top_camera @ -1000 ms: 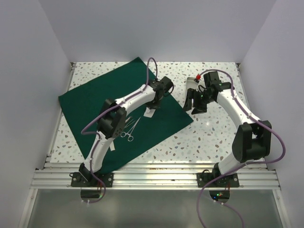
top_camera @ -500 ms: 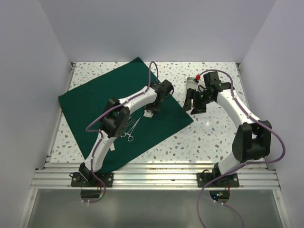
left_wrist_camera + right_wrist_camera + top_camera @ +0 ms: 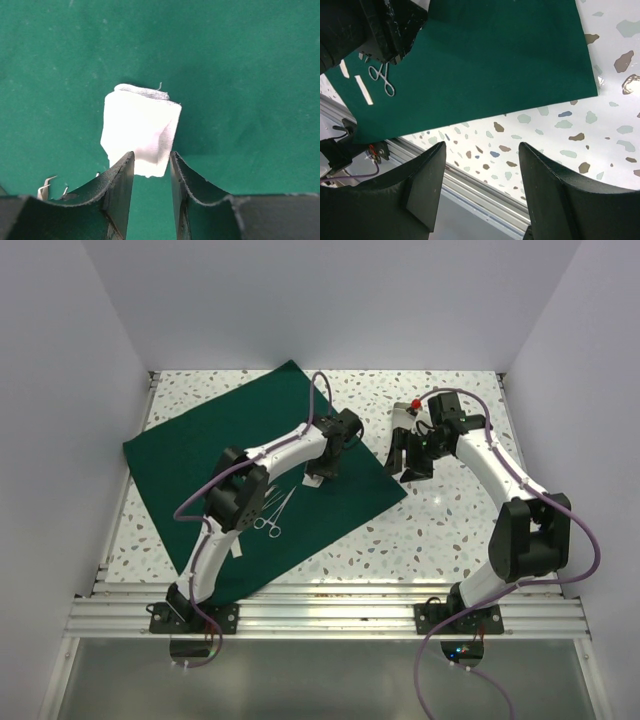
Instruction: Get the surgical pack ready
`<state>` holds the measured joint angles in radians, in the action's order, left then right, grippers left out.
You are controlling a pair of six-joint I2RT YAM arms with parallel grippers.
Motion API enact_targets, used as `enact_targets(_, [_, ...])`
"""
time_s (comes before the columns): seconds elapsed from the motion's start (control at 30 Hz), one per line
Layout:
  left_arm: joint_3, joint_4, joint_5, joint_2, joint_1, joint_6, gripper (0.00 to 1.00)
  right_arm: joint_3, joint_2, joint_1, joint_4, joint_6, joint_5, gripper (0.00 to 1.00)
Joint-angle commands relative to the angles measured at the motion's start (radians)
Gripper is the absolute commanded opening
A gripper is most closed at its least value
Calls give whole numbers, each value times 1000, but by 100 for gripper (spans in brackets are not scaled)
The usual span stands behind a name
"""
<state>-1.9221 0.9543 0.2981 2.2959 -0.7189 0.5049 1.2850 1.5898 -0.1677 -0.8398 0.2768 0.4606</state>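
My left gripper closes next, since the white pad's near edge [image 3: 316, 478] [image 3: 152, 164], with its corner, lies between its open fingers. This would catch the pad's edge.
The dark green cloth [image 3: 195, 450] of the surgical pack lies spread flat on the left half of the table. My left gripper [image 3: 320, 466] hovers low over its right part. In the left wrist view its fingertips [image 3: 126, 165] stand apart, and the left gripper [image 3: 151, 161] is open at the near edge of a folded white pad [image 3: 140, 127] lying on the cloth [image 3: 240, 75]. Steel instruments [image 3: 272, 512] lie on the cloth nearer the front. My right gripper [image 3: 408, 460] hangs open and empty above the bare table by the cloth's right corner.
A small silver tray [image 3: 404, 416] with a red spot beside it sits behind the right gripper, largely hidden by the arm. A thin white strip [image 3: 237, 552] lies near the cloth's front edge. Metal rails [image 3: 330, 605] run along the table front. White walls enclose three sides.
My left gripper has moved a little towards the front, over the white pad on the cloth. The right gripper has edged slightly towards the cloth.
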Motion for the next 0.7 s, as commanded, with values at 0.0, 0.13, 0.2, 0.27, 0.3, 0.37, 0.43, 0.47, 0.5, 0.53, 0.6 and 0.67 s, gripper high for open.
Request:
enact_targets(0.0, [6,-49,-25,-49,4,-11,39,-9,-16,-1,25,-4,21,64])
enact_targets(0.13, [8,-55,-31,-38,4,-14,39,-12,-14,-1,27,-5,23,64])
enact_targets(0.2, [6,-55,-33,-26,4,-19,39,-10,-10,-1,27,-5,24,64])
enact_targets(0.27, [5,-49,-24,-12,4,-20,39,-7,-5,-1,28,-4,27,64])
enact_targets(0.3, [6,-48,-19,-6,4,-20,38,-6,-4,-1,28,-5,27,64])
enact_targets(0.37, [8,-45,-7,4,4,-22,38,-4,2,-1,30,-5,30,64])
enact_targets(0.43, [17,-48,7,11,4,-25,38,-4,4,-3,31,-4,32,64])
enact_targets(0.47, [18,-48,10,13,4,-26,38,-4,6,-1,30,-4,32,64])
enact_targets(0.5, [23,-49,18,14,4,-26,37,-4,7,-3,30,-4,32,64])
enact_targets(0.53, [26,-49,19,16,4,-28,36,-4,9,-1,33,-4,32,64])
enact_targets(0.6, [32,-57,21,19,4,-29,36,-6,9,-1,33,-5,32,64])
enact_targets(0.67, [32,-61,18,23,4,-31,36,-6,12,-1,34,-4,32,64])
